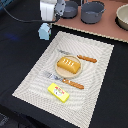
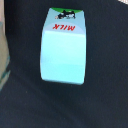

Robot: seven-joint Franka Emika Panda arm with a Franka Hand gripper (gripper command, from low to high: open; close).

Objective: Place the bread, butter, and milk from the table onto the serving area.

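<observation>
My gripper grabs the pale-blue carton by its body [image 1: 45,31] [image 2: 69,54] next, to place the milk on the serving area.
The pale-blue milk carton [image 1: 45,31] stands on the black table just off the far left corner of the serving area, a cream striped placemat [image 1: 95,75]. My gripper [image 1: 50,20] hangs right above the carton, apart from it, open and empty. In the wrist view the milk [image 2: 62,50] fills the middle, with no fingers around it. The golden bread [image 1: 69,65] lies on the round tan plate [image 1: 59,71] on the placemat. The yellow butter pack [image 1: 59,92] lies on the placemat's near part.
Orange-handled cutlery lies on either side of the plate: a knife [image 1: 86,58] and a fork [image 1: 72,83]. A pinkish-brown board [image 1: 107,27] at the back carries grey pots [image 1: 92,11] and a bowl [image 1: 122,16].
</observation>
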